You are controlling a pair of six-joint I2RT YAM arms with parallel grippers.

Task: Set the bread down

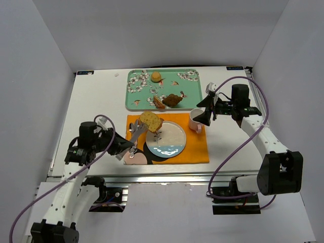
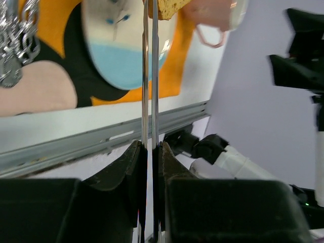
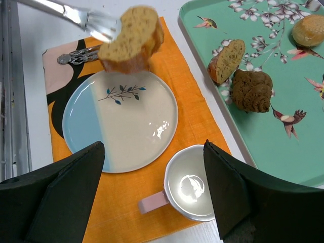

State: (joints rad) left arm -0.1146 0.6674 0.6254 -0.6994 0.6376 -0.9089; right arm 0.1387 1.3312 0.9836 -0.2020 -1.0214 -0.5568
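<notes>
My left gripper should move the broad bread slice (image 1: 151,121) toward the middle of the plate, because it is high over the plate's rim and would fall there if I opened now.
My left gripper (image 1: 125,149) is shut on a pair of metal tongs (image 1: 135,135), whose two blades run up between the fingers in the left wrist view (image 2: 150,76). The tongs hold the broad bread slice (image 1: 151,121) in the air over the far-left rim of the blue-and-cream plate (image 1: 169,139). The slice also shows in the right wrist view (image 3: 132,38) and at the top of the left wrist view (image 2: 172,7). The smaller slice (image 1: 159,103) lies on the green tray (image 1: 192,93). My right gripper (image 1: 205,115) is open and empty above the pink cup (image 3: 192,190).
The plate and cup sit on an orange placemat (image 1: 197,149). Ornate cutlery (image 3: 78,55) lies on the mat left of the plate. The tray also carries a round orange bun (image 1: 156,77) and a brown pastry (image 1: 173,99). White walls enclose the table.
</notes>
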